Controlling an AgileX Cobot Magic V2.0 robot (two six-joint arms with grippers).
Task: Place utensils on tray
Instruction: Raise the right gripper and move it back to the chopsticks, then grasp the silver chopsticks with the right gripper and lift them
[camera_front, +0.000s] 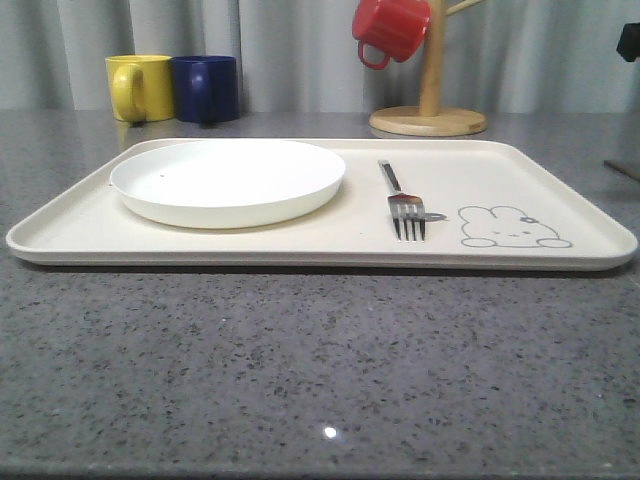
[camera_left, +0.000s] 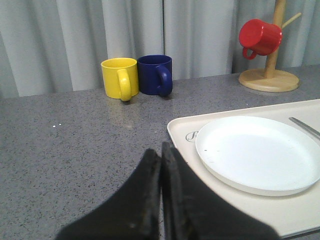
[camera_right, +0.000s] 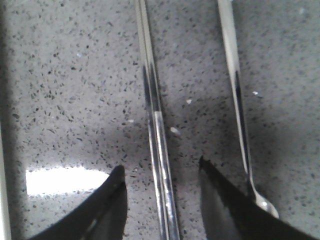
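Observation:
My right gripper isn't ready to close on the paired chopsticks yet. My fingertips stop above the chopsticks in the right wrist view, so I should first lower my right gripper to them.
A silver fork (camera_front: 402, 204) lies on the cream tray (camera_front: 330, 245), right of the white plate (camera_front: 228, 180) and beside the bunny drawing (camera_front: 512, 228). My left gripper (camera_left: 161, 150) is shut and holds nothing, hovering over the counter by the tray's corner (camera_left: 176, 131). My right gripper (camera_right: 160, 172) is open, low over the grey counter. The paired chopsticks (camera_right: 156, 125) lie flat between its fingers. The spoon (camera_right: 239, 105) lies alongside them, just outside one finger.
A yellow mug (camera_front: 140, 88) and a blue mug (camera_front: 206, 88) stand behind the tray at the back left. A wooden mug tree (camera_front: 428, 100) with a red mug (camera_front: 390, 28) stands at the back right. A curtain closes off the rear.

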